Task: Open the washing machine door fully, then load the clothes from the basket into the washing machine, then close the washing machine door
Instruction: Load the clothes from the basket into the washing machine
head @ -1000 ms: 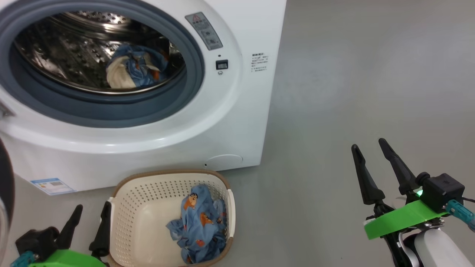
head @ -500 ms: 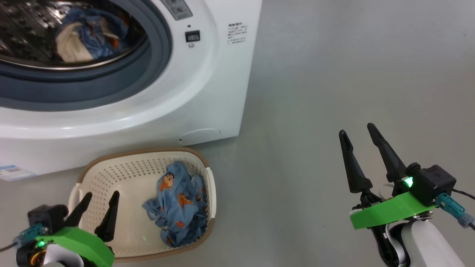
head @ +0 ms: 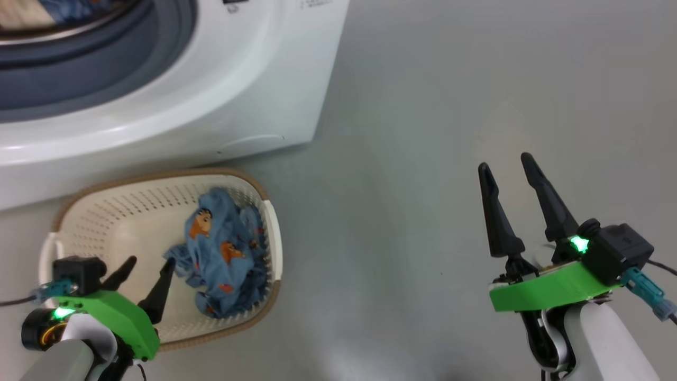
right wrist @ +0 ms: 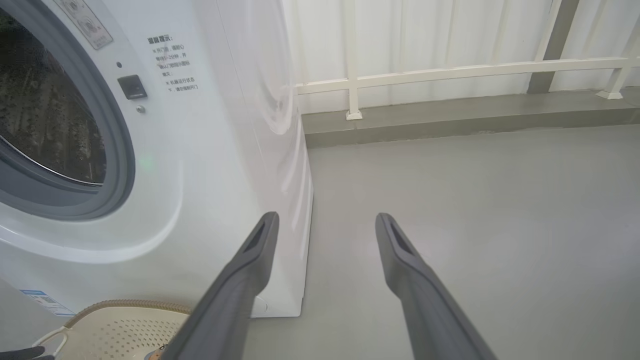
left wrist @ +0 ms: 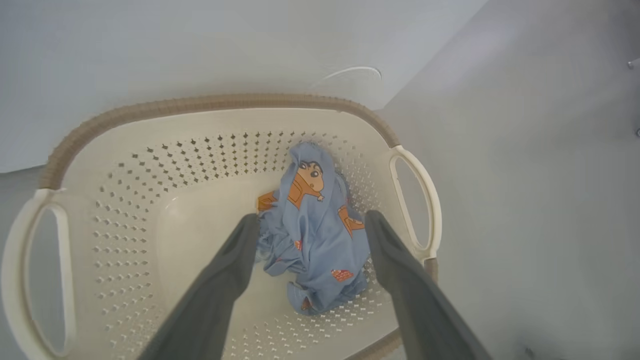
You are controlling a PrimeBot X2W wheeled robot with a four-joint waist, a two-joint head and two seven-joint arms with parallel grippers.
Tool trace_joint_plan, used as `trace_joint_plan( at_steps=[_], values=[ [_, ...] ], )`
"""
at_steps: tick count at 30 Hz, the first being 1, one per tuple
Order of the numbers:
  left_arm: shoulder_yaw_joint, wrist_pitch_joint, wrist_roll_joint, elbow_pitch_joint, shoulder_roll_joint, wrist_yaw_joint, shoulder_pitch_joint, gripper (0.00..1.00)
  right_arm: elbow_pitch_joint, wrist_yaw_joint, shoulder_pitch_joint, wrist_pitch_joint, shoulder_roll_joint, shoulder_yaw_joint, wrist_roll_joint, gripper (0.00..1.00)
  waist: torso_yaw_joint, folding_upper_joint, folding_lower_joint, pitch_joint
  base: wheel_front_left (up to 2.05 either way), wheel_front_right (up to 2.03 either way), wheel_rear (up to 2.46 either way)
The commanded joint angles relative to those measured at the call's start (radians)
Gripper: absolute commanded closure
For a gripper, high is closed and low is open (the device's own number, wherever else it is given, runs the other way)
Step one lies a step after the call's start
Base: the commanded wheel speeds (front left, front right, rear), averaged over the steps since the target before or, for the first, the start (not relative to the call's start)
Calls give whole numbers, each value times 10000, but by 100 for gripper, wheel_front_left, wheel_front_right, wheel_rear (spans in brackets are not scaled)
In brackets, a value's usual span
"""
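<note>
The light blue garment will be loaded into the drum of the washing machine, so my left gripper will next grab it by its crumpled middle [head: 223, 259] [left wrist: 315, 241].
The cream basket [head: 63, 222] stands on the floor in front of the white washing machine [head: 222, 84]. A crumpled light blue garment [head: 222, 254] of the clothes lies in its right half. My left gripper [head: 149, 261] hangs open over the basket's near left part, one fingertip close beside the garment. In the left wrist view the garment [left wrist: 315, 235] lies beyond and between the spread fingers of the left gripper [left wrist: 311, 218], inside the basket [left wrist: 125, 165]. Another blue and cream garment [head: 31, 10] lies in the drum. My right gripper [head: 503, 161] stands open and empty above the floor to the right. The washing machine door is out of view.
In the right wrist view the right gripper [right wrist: 326, 217] points along the washing machine's [right wrist: 215, 150] right front corner, with the drum opening [right wrist: 45, 115] at the left. A white railing [right wrist: 450, 72] on a low grey kerb runs behind. Grey floor [head: 423, 132] spreads to the right.
The head camera has tilted down, so the machine slid up and left. My left gripper has moved to the right over the basket toward the garment. Both grippers stay open.
</note>
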Motion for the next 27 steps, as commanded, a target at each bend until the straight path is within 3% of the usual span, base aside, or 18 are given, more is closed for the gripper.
trace_joint_plan(
  at_steps=[1,9,27],
  values=[
    [90,100,-150,-5,459,4,-271,0,-315,44,-198,-80,4,222,-125,0,-384,0,-1,641,0,0,0],
    [-1059,306,-882,353,737,4,-1140,0,-595,44,-292,-80,82,286,-151,0,-691,0,-1,1486,0,0,0],
    [-2690,1115,-2439,1023,1149,4,-3122,0,-1041,44,-727,-80,88,738,587,0,-1248,0,-1,3437,0,0,0]
  ],
)
